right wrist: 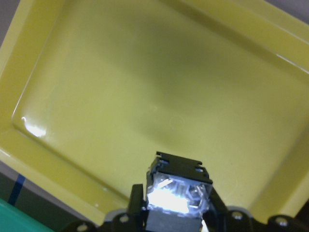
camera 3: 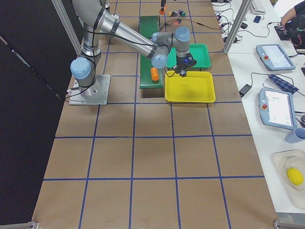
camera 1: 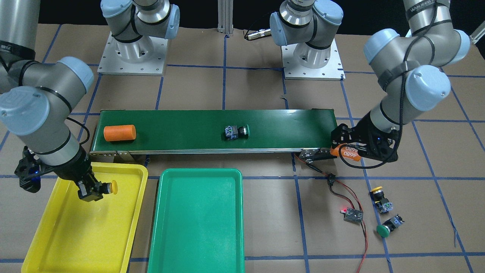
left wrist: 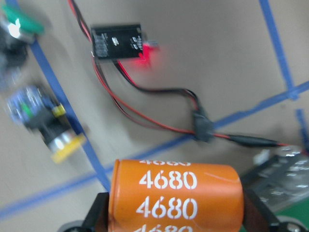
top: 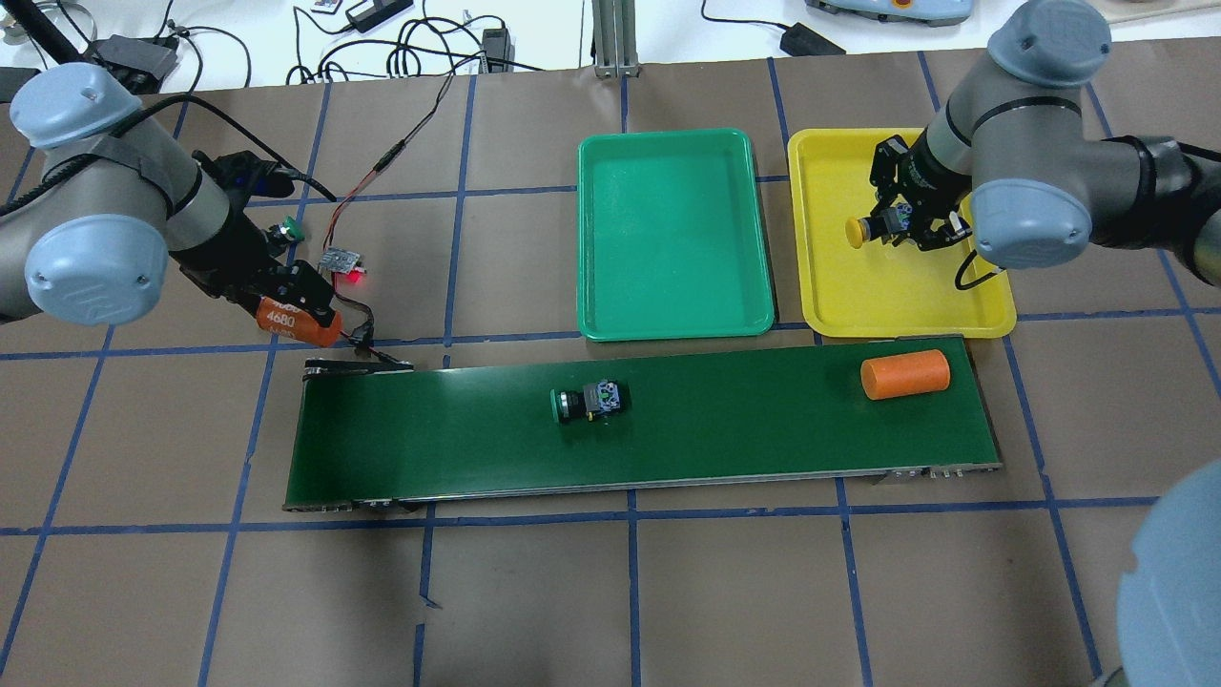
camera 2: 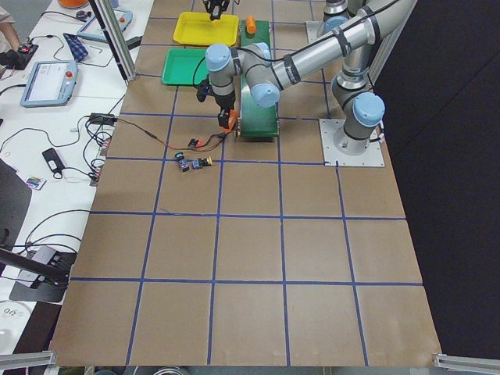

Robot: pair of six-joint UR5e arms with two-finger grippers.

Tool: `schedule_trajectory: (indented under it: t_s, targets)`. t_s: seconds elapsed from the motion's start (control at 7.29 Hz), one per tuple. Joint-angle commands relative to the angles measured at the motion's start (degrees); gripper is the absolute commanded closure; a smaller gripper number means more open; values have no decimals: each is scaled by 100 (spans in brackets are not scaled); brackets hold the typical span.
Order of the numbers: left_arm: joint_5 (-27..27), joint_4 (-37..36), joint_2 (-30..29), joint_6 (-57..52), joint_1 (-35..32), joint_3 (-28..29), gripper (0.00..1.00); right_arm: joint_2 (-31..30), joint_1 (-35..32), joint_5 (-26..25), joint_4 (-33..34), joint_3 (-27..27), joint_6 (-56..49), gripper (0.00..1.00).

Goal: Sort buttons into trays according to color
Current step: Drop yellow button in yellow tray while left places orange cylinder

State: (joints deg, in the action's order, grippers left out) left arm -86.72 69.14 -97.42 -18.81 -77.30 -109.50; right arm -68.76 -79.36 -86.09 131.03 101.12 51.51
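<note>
My left gripper holds the orange cylinder beside the green belt's end, over the table, and should keep holding it until I move it over the belt.
My right gripper is shut on a yellow-capped button and holds it just above the yellow tray; the overhead view shows the same button over that tray. The green tray beside it holds nothing. A green-capped button lies on its side mid-belt. A yellow button and a green button lie on the table near my left arm. My left gripper is shut on an orange cylinder marked 4680, off the belt's end.
A long dark-green conveyor belt crosses the middle, with a second orange cylinder lying at its end near the yellow tray. A small black circuit board with red wires and a lit red LED lies between the belt end and the loose buttons.
</note>
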Motion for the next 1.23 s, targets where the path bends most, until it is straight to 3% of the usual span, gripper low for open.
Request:
schedule_trajectory:
  t_s: [0.0, 0.14, 0.27, 0.41, 0.55, 0.69, 0.82, 1.1]
  targets:
    - [6, 4, 556, 1884, -775, -842, 100, 328, 96, -30, 89, -189, -150, 96]
    - [32, 20, 662, 2029, -856, -984, 100, 381, 183, -300, 141, -198, -211, 61]
    - [41, 3, 707, 2117, -892, -1090, 100, 407, 245, -373, 246, -137, -238, 35]
    - [15, -58, 472, 2118, -875, -1039, 67, 390, 254, -321, 195, -119, -238, 0]
    - [119, -598, 357, 2136, -840, -1004, 1, 355, 246, -312, 177, -119, -220, 0]
    - [233, -638, 373, 2127, -857, -995, 0, 251, 237, -312, 125, -102, -212, 0]
    - [235, -517, 504, 2066, -805, -847, 0, -81, 185, -294, -337, -75, -211, 0]
    - [226, 847, 348, 1761, -508, 448, 0, -758, -69, -285, -1059, -66, -150, 0]
